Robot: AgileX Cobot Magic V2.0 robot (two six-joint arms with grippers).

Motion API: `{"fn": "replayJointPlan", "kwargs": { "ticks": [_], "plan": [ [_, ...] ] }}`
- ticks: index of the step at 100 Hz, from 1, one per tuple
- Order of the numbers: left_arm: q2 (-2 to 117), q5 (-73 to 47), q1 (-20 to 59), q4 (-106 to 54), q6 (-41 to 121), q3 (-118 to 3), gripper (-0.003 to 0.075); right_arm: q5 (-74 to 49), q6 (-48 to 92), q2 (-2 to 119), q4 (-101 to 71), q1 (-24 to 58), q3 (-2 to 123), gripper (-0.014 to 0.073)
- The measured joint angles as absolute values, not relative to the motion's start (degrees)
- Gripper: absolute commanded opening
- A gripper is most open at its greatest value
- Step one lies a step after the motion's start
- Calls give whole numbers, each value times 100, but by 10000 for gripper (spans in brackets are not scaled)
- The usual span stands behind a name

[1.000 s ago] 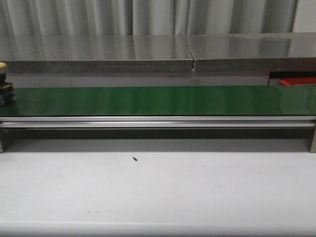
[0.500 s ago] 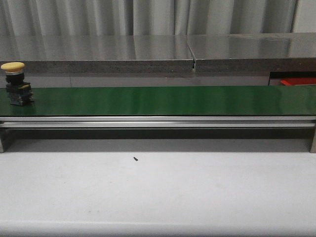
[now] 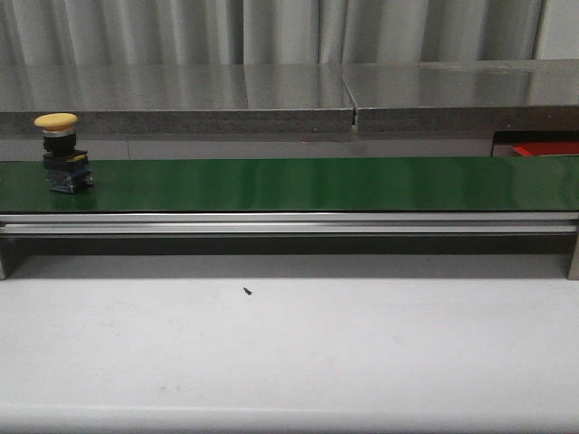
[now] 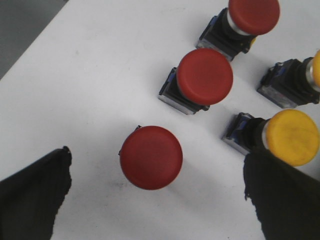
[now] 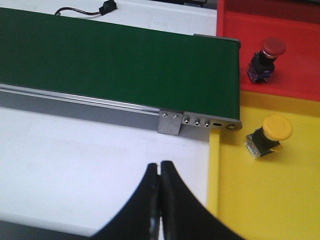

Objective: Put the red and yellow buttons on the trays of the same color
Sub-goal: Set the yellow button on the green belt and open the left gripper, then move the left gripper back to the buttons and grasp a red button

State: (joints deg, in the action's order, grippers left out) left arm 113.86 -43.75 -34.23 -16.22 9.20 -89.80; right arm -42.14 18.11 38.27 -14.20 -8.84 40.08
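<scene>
My left gripper needs to go lower before it closes on the red cap. Its fingers are above the red cap, and white surface shows between them.
A yellow button stands upright on the green belt at its far left in the front view. In the left wrist view my left gripper is open above a white surface, its fingers either side of a red button. Two more red buttons and two yellow ones stand beyond it. In the right wrist view my right gripper is shut and empty, near the belt's end. A red button rests in the red tray and a yellow button in the yellow tray.
An aluminium rail runs along the belt's front. A small black speck lies on the white table. A grey shelf runs behind the belt. A black sensor with a cable sits behind the belt in the right wrist view.
The yellow button has travelled to the right along the belt, from the frame's left edge to well inside the view. Nothing else in the front view has moved.
</scene>
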Motion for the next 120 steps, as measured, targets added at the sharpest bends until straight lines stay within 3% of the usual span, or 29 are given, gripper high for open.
{"fn": "replayJointPlan", "kwargs": {
  "ticks": [71, 83, 109, 120],
  "plan": [
    [12015, -4199, -3423, -1649, 1048, -8989, 655, -4217, 1816, 3827, -1420, -884, 4008, -67],
    [12015, -4199, -3423, -1663, 1048, -8989, 527, -4217, 1816, 3827, -1420, -884, 4008, -67],
    [12037, -4359, -3423, -1724, 1060, -9242, 70, -4217, 1825, 3827, -1420, -884, 4008, -67],
    [11954, -4490, -3423, -1875, 1060, -9398, -18, -4217, 1825, 3827, -1420, -884, 4008, -67]
  ]
}}
